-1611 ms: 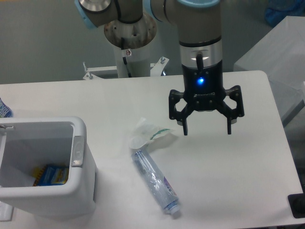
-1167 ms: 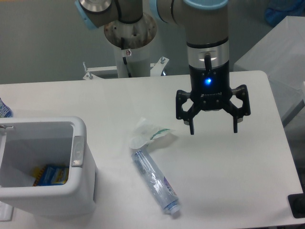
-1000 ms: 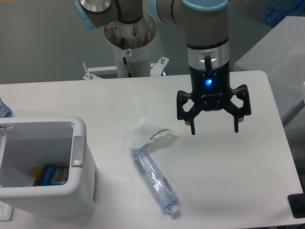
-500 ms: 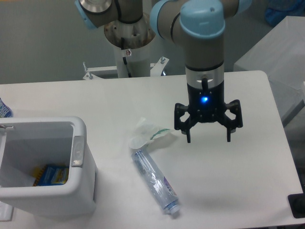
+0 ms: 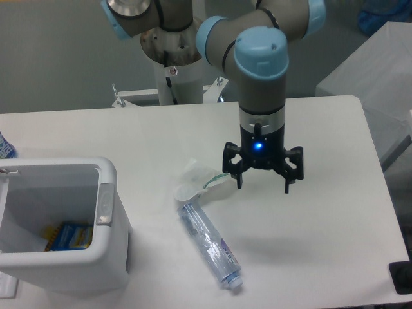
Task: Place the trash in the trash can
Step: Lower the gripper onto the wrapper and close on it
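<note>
The robot's gripper needs to get the crumpled wrapper into the trash can, so it should next grab the wrapper by its green-streaked corner (image 5: 221, 177).
A crumpled clear-whitish wrapper (image 5: 201, 181) with a green streak lies mid-table. A clear plastic bottle (image 5: 210, 244) with a blue-purple label lies just in front of it, cap toward the front right. The white trash can (image 5: 111, 187) stands at the front left, with a grey tab on its right rim and blue-yellow packaging inside. My gripper (image 5: 264, 187) is open and empty, pointing down, well above the table and right of the wrapper; in the picture its left finger shows close to the wrapper's right edge.
A black object (image 5: 400, 278) sits at the table's front right corner. The arm's base post (image 5: 175, 64) stands behind the table's far edge. A blue-white item (image 5: 5, 147) shows at the left edge.
My gripper has moved left and down toward the table, from right of the trash to just beside the wrapper. It stayed open. The wrapper, bottle and can have not moved.
</note>
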You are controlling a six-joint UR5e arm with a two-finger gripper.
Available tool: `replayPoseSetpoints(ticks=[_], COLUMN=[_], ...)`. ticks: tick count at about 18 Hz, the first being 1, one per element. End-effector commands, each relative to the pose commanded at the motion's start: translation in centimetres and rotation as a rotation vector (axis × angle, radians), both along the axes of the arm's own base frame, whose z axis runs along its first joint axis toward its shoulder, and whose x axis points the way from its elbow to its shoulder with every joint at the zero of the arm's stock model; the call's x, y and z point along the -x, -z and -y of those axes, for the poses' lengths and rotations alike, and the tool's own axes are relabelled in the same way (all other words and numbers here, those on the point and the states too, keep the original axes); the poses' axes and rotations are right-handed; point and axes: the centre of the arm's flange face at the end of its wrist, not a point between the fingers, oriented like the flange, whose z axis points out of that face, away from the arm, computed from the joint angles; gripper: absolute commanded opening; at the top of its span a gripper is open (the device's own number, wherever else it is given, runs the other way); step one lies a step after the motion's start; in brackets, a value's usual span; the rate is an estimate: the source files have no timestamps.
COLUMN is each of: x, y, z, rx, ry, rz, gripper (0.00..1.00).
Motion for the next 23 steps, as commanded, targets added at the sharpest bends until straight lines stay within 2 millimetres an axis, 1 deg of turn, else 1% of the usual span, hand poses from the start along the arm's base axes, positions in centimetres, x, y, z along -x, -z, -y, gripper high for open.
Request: replayPoseSetpoints(ticks=[5,7,9,12,13,17,18,20,23], x=[-1.6,-2.2,-2.4,-2.7,-3.1,-3.3,-3.3,-3.7,-4.0], y=[5.0,6.6,8.3,10.3,10.6,12.4,12.5,13.2,13.7], z=[1.2,1.6,1.5,0.8,0.2,0.0,0.0,0.3,0.5], rx=[0.087,0.112,0.144,0.175,0.178,0.196,0.198,0.205,0.213], ry=[0.162,0.195,0.204,0.217,0.230,0.234,0.234,0.238,0.240], rz=[0.052,0.071,0.088,0.105,0.108,0.135,0.137,0.149,0.160], gripper=[1.00,1.00,1.00,1.00,1.00,1.00,0.97,0.95,0.88])
